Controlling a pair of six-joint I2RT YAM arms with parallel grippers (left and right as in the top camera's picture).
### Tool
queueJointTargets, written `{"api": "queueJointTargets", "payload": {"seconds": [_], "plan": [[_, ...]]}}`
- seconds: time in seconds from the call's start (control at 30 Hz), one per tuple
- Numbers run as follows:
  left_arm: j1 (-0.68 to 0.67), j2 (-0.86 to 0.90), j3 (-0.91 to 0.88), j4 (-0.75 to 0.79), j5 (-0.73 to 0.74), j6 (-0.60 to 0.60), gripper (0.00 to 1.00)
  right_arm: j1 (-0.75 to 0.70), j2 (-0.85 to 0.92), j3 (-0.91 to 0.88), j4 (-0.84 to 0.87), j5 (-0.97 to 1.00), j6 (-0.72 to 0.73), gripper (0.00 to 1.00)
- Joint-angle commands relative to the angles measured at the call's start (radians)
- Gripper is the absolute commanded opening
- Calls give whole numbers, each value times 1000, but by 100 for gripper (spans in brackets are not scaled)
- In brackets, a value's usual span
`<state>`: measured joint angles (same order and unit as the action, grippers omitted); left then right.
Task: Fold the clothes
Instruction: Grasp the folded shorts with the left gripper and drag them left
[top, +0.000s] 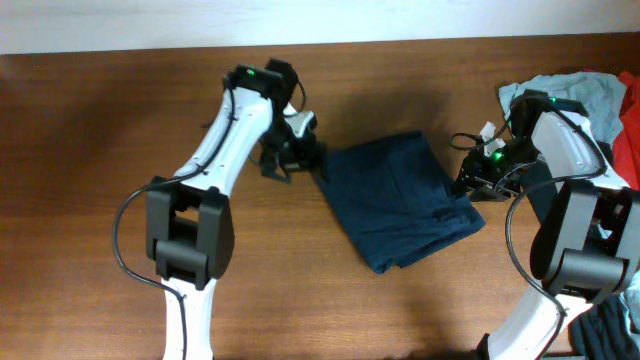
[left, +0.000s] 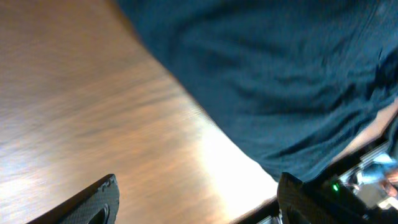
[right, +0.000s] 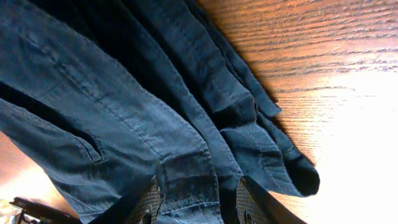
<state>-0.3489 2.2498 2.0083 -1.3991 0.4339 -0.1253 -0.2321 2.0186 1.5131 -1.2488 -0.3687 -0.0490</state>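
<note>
The left gripper should next take hold of the folded navy shorts by the edge that faces the empty wood of the table, so it can drag them aside while they stay folded.
The dark navy shorts (top: 400, 200) lie folded in a rough rectangle at the table's middle. My left gripper (top: 293, 150) is just off their left edge, open and empty over bare wood (left: 196, 205); the shorts fill the top right of the left wrist view (left: 280, 74). My right gripper (top: 476, 180) is at the shorts' right edge. In the right wrist view its fingers (right: 198, 202) are part open above a bunched, seamed band of the shorts (right: 143, 112), low over the table.
A heap of clothes with a pale light-blue shirt (top: 585, 95) and something red (top: 630, 140) lies at the far right edge behind the right arm. Dark cloth (top: 615, 320) hangs at the lower right corner. The brown wooden table (top: 90, 200) is bare on the left.
</note>
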Motion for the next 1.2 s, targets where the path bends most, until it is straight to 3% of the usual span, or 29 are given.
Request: {"api": "queueJointTargets", "payload": {"seconds": [0.0, 0.3, 0.6, 0.67, 0.73, 0.8, 0.87, 1.17], "plan": [[-46, 0, -134, 74, 127, -60, 82, 3, -32, 18, -8, -18, -7, 46], [-119, 0, -274, 295, 131, -340, 85, 3, -32, 18, -8, -17, -7, 46], [-165, 0, -325, 485, 101, -475, 83, 3, -32, 18, -3, -18, -7, 46], [-166, 0, -325, 517, 100, -512, 71, 3, -32, 18, -3, -18, -7, 46], [-166, 0, -325, 532, 99, -518, 47, 3, -32, 18, -4, -17, -7, 46], [-160, 0, -325, 531, 79, -518, 14, 3, -32, 18, -4, -18, -7, 46], [-139, 0, -325, 532, 64, -518, 1, 3, -32, 18, -4, -17, -7, 46], [76, 0, -325, 552, 1, -518, 1, 3, -32, 18, -8, -17, -7, 46]]}}
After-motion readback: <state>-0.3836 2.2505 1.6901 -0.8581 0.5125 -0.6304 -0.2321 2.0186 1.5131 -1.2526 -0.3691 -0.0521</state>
